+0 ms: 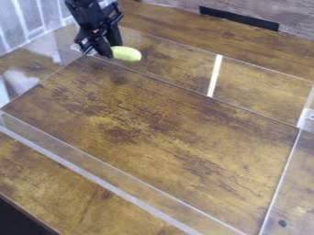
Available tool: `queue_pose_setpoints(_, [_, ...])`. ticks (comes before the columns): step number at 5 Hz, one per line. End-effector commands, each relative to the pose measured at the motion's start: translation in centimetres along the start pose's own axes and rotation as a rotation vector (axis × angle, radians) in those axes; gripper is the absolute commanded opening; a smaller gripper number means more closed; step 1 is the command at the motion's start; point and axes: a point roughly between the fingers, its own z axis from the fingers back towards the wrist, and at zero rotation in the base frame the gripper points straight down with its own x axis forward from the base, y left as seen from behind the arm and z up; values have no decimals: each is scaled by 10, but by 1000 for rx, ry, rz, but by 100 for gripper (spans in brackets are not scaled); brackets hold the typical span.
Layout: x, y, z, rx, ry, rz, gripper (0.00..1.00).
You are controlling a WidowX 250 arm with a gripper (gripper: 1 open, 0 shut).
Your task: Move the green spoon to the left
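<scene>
The spoon's yellow-green handle (128, 54) hangs above the wooden tabletop near the back wall, so my gripper needs to keep holding it, move about 6 cm away from the back wall and lower about 2 cm until the spoon is on the tabletop, and only then open.
The green spoon (127, 54) shows only as a thick yellow-green handle sticking out to the right of my gripper (101, 48), near the back left corner of the wooden tabletop. The black gripper is shut on the spoon's other end, which its fingers hide. The spoon hangs just above the wood, close to the clear wall. I cannot make out its metal bowl.
A low clear acrylic wall (216, 75) fences the wooden work area (160, 128) on all sides. A small clear stand sits partly hidden behind the gripper at the far left. A white grid-like panel (31, 20) fills the top left corner.
</scene>
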Motion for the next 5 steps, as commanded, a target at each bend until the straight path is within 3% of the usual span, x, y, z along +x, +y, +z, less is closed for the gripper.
queue_pose_setpoints(1, [32, -9, 28, -83, -82, 27, 0])
queue_pose_setpoints(2, [53, -2, 26, -87, -130, 90, 0])
queue_pose_setpoints(3, [65, 6, 27, -88, -185, 149, 0])
queue_pose_setpoints(5, [71, 23, 20, -83, -299, 307, 0])
